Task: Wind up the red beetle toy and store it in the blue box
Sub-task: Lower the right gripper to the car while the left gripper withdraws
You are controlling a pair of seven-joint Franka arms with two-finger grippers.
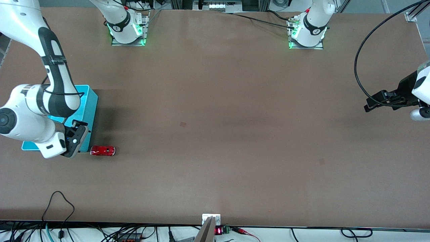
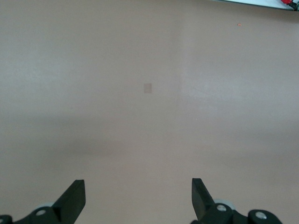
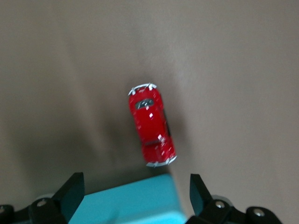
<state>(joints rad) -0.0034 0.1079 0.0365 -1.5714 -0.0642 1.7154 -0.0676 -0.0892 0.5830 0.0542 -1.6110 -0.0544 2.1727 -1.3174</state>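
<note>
My right gripper grabs the toy by its long door sides next, to store the red beetle toy [image 1: 102,151] in the blue box [image 1: 90,111].
The red beetle toy [image 1: 102,151] stands on the table right beside the blue box [image 1: 90,111], at the box's corner nearest the front camera. In the right wrist view the toy [image 3: 152,125] lies just past the box's corner [image 3: 135,203]. My right gripper [image 1: 77,137] hangs over that corner of the box, open and empty [image 3: 135,192]. My left gripper [image 1: 372,103] waits over bare table at the left arm's end, open and empty [image 2: 138,193].
The right arm's forearm and elbow [image 1: 30,114] hang over much of the box. A black cable [image 1: 361,67] loops above the table by the left arm. Cables and a small device [image 1: 218,230] lie along the table edge nearest the front camera.
</note>
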